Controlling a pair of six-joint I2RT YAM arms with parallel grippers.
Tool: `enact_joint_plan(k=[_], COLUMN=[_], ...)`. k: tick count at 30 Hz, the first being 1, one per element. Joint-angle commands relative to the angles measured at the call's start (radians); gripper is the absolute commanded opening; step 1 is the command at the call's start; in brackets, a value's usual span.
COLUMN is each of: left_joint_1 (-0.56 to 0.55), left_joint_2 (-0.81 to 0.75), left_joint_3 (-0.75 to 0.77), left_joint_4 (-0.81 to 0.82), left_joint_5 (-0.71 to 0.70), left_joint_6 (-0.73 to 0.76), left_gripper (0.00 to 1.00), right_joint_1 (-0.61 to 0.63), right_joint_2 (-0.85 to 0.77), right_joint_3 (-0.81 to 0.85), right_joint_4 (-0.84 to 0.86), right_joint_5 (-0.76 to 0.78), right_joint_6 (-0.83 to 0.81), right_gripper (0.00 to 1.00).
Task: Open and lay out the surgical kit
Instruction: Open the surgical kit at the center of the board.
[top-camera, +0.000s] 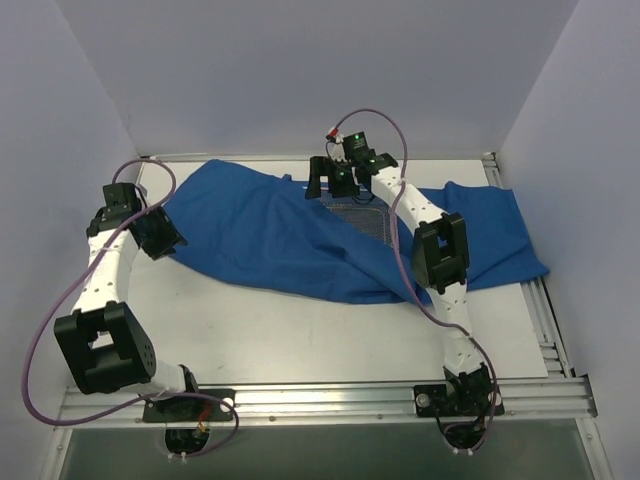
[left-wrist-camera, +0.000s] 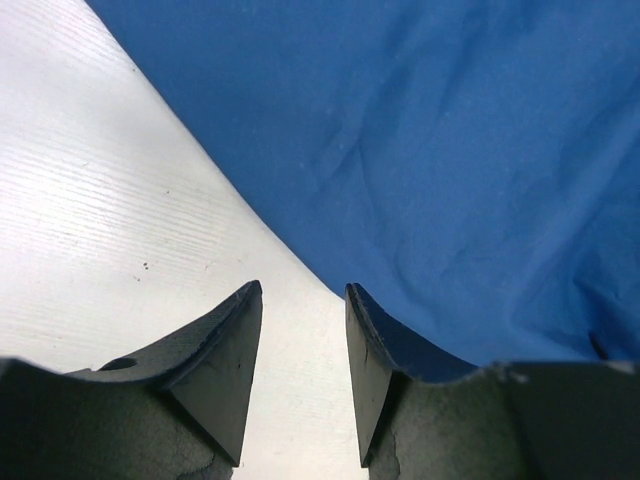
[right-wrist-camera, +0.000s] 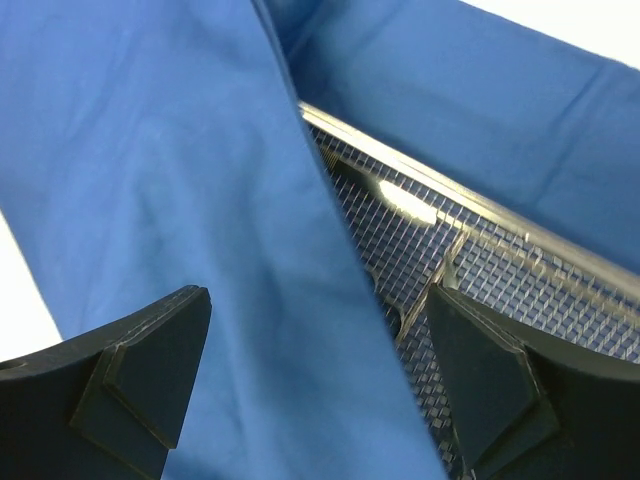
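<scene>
The royal-blue cloth fold has to be drawn open off the tray (top-camera: 362, 216), so the robot's right hand needs to grab its free edge over the mesh.
The royal-blue cloth wrap (top-camera: 270, 235) lies spread across the back of the white table (top-camera: 300, 335), with a fold still draped over most of the silver wire-mesh tray (top-camera: 362, 216). My right gripper (top-camera: 330, 188) hovers open above the tray's far edge. In the right wrist view it (right-wrist-camera: 318, 292) spans the cloth fold (right-wrist-camera: 200, 200) and the bare mesh (right-wrist-camera: 480, 270). A thin steel piece (right-wrist-camera: 440, 275) lies in the tray; other instruments show beside it. My left gripper (top-camera: 170, 242) is open and empty at the cloth's left edge (left-wrist-camera: 420, 150), over the table (left-wrist-camera: 110, 200).
Grey-white walls close in the table on the left, back and right. An aluminium rail (top-camera: 330, 400) runs along the near edge with both arm bases on it. The cloth's right end (top-camera: 500, 235) reaches the table's right rail.
</scene>
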Motion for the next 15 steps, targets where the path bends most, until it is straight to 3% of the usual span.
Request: enact_joint_plan(k=[1, 6, 15], left_joint_1=[-0.003, -0.003, -0.003], left_joint_2=[-0.063, -0.084, -0.1], left_joint_3=[-0.015, -0.036, -0.039], left_joint_4=[-0.017, -0.018, -0.029], left_joint_5=[0.012, 0.012, -0.01], left_joint_6=[0.023, 0.028, 0.043], left_gripper=[0.48, 0.48, 0.48], right_joint_1=[0.011, 0.031, 0.051], right_joint_2=[0.043, 0.086, 0.16], right_joint_3=[0.062, 0.096, 0.163], right_joint_4=[0.022, 0.08, 0.098], right_joint_5=[-0.019, -0.019, -0.059], right_joint_6=[-0.046, -0.055, -0.026], right_gripper=[0.93, 0.9, 0.73])
